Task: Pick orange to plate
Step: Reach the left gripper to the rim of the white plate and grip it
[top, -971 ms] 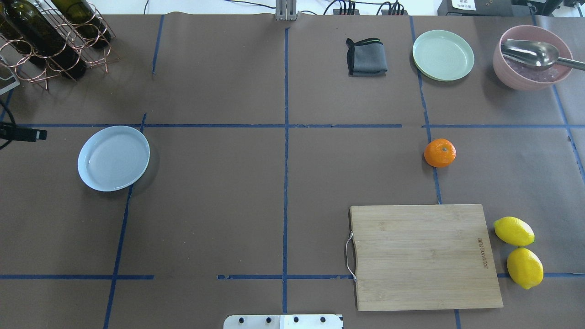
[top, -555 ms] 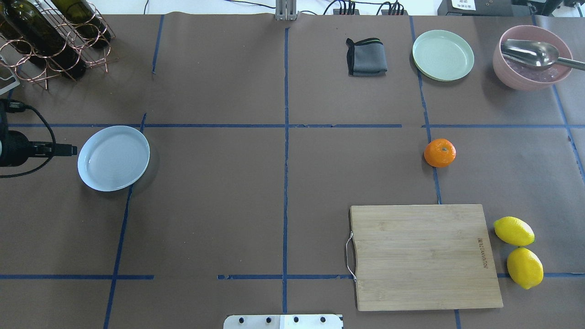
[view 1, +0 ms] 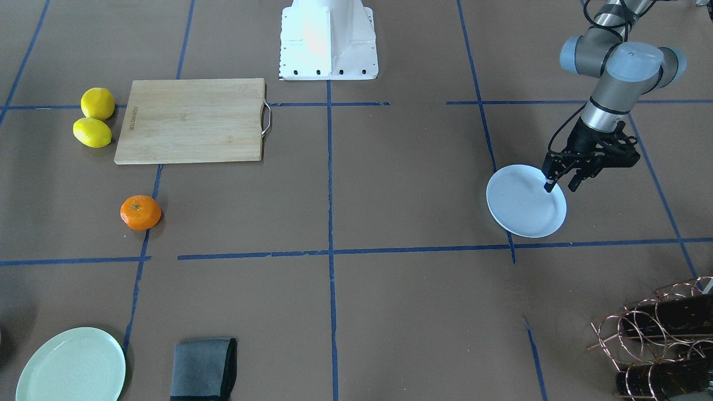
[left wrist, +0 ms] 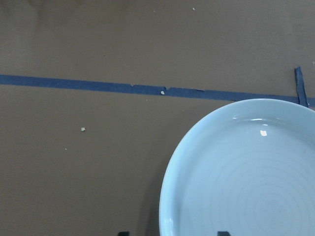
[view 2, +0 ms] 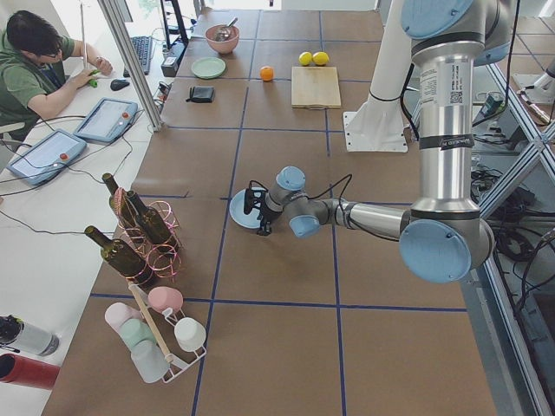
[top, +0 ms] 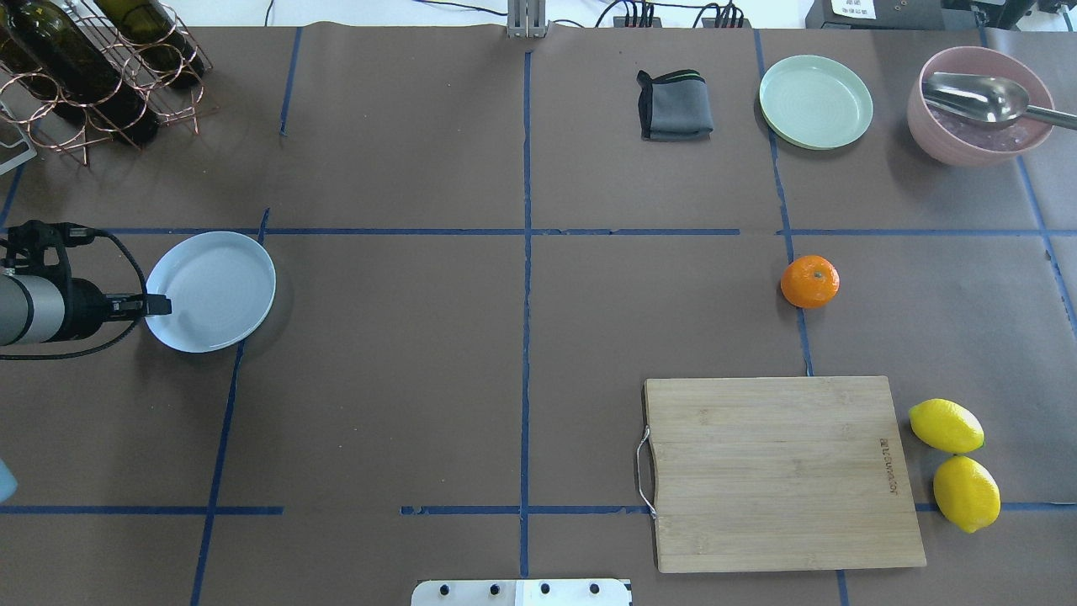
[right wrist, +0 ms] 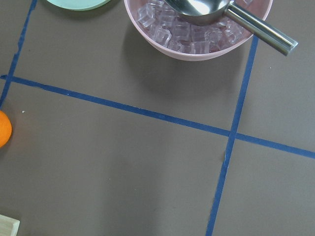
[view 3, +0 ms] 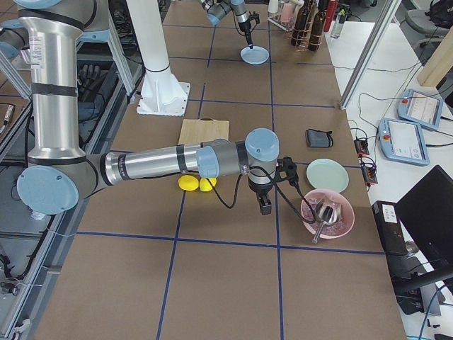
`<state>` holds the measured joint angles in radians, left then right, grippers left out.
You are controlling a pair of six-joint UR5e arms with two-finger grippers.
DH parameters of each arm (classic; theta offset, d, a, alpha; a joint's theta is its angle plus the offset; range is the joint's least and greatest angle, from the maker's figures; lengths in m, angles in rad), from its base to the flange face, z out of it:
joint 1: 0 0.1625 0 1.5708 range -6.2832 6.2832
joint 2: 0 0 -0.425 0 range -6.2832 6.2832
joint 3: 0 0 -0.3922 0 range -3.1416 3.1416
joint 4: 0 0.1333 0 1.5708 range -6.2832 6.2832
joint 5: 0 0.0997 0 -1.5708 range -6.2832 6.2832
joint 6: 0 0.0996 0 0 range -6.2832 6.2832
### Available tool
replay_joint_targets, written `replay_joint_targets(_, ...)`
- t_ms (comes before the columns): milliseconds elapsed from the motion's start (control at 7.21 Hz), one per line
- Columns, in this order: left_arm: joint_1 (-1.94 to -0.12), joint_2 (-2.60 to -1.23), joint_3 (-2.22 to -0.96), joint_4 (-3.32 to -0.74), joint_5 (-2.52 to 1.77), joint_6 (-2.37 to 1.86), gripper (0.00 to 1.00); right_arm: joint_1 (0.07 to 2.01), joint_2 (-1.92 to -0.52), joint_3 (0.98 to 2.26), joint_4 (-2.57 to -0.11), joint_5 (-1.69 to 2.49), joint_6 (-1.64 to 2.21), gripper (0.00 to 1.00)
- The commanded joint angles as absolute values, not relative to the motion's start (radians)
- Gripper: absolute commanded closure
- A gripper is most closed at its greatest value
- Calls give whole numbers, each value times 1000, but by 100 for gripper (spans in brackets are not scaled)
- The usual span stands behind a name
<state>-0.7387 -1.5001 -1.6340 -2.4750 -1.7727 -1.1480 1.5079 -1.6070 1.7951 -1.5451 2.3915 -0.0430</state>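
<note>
The left gripper should grab the pale bluish plate by its rim (view 1: 556, 192) next. Then the robot will bring the plate over for the orange (view 1: 140, 213).
The orange (top: 809, 281) sits on the brown table right of centre, beyond the cutting board, and shows at the left edge of the right wrist view (right wrist: 2, 129). The pale bluish plate (top: 214, 286) lies far off on the left, with nothing on it. My left gripper (top: 156, 305) hangs open at the plate's outer rim (view 1: 535, 228); one finger is over the rim and one outside it, and its fingertips (left wrist: 224, 233) hold nothing. My right gripper (view 3: 265, 205) hovers near the pink bowl, and it is open.
A wooden cutting board (top: 782, 471) lies at the near right, with two lemons (top: 947, 425) beside it. At the far right stand a pale green plate (top: 815, 101), a pink bowl of ice with a metal scoop (top: 980, 105) and a folded grey cloth (top: 675, 105). A bottle rack (top: 92, 67) fills the far left corner.
My left arm has come in from the left edge and its gripper has reached the plate's rim. The orange and the plate have not moved.
</note>
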Motion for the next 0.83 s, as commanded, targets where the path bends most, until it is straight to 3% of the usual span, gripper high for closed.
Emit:
replay_joint_targets(0,-723,-1528,-1611,-2474,-1770,-1147,100,1508,-1608,1795,-1545,2391,-43,0)
replay_joint_targets(693,-726,-1531,-1692,-2471,-1782,-1140,100,1508,-1609,1795,-1545,2391,-43,0)
